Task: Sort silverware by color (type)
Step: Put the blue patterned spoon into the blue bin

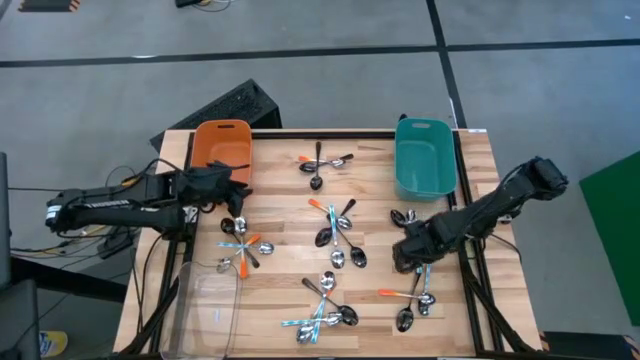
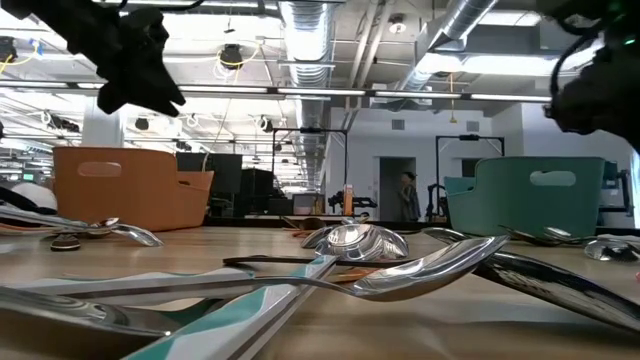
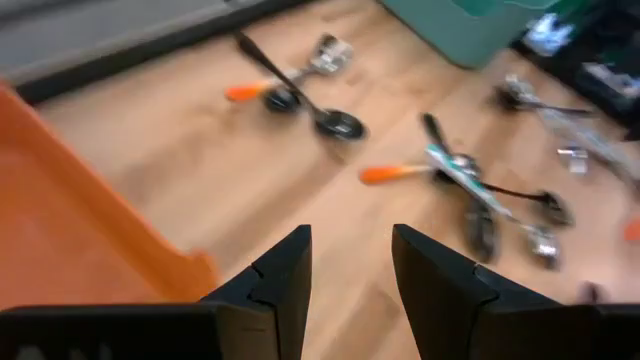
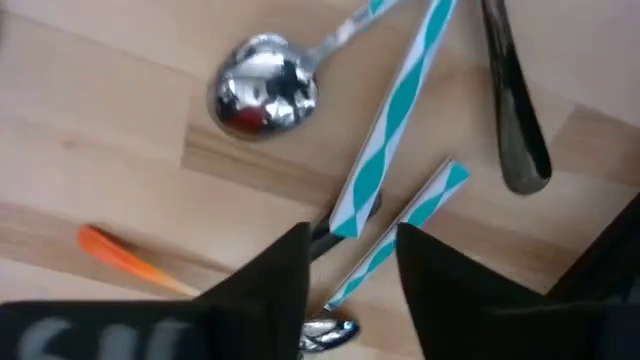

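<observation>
My right gripper will next grab the striped spoon by its teal-and-white handle to sort it into the teal bin.
Spoons lie in several small clusters on the wooden table; their handles are orange, teal-and-white striped, or dark. My right gripper hovers low over the front right cluster. In its wrist view the gripper is open, with two striped handles lying on the wood between and beyond its fingertips. An orange handle and a shiny bowl are beside them. My left gripper is at the orange bin, open and empty.
A teal bin stands at the back right and a clear container at the front left. Other spoon clusters lie at the back middle, the centre, the left and the front.
</observation>
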{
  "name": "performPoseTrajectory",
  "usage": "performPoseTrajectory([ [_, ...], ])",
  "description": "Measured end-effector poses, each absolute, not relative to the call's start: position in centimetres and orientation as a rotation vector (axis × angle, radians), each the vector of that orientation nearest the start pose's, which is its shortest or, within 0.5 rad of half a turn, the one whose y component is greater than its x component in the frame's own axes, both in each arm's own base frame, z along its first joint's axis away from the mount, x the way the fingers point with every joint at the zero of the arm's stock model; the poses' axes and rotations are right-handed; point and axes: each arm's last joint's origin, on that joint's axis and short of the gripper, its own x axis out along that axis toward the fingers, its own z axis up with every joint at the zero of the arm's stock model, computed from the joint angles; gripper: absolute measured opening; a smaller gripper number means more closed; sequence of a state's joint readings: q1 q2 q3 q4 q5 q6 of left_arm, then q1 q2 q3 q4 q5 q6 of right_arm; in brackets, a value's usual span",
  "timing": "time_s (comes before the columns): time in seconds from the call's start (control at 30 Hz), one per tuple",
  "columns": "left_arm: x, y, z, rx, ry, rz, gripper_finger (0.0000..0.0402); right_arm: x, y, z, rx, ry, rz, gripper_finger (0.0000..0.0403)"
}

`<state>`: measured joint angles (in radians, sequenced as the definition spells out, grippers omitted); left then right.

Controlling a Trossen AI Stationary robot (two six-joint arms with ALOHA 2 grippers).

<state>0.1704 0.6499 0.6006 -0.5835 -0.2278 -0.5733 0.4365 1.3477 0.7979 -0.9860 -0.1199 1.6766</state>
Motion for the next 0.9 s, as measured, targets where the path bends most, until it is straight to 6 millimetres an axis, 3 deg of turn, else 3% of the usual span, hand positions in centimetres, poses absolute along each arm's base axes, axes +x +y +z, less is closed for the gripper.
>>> performPoseTrajectory([
  [0.2,13.5,2.6,24.8,-0.487,0.569,0.606,0.0128,18.4,10.1,17.0,0.974,1.389,-1.029,0.0241],
  [0.43,14.5,2.7,23.7,-0.477,0.655,0.624,0.0128,18.8,8.4,14.0,0.931,1.414,-1.072,0.0228],
  [0.67,15.4,2.7,23.2,-0.497,0.69,0.592,0.0128,19.2,6.0,13.8,0.944,1.432,-1.031,0.0178],
  [0.9,15.6,2.7,22.9,-0.564,0.699,0.608,0.0128,19.6,4.0,13.8,0.882,1.481,-0.945,0.0063],
])
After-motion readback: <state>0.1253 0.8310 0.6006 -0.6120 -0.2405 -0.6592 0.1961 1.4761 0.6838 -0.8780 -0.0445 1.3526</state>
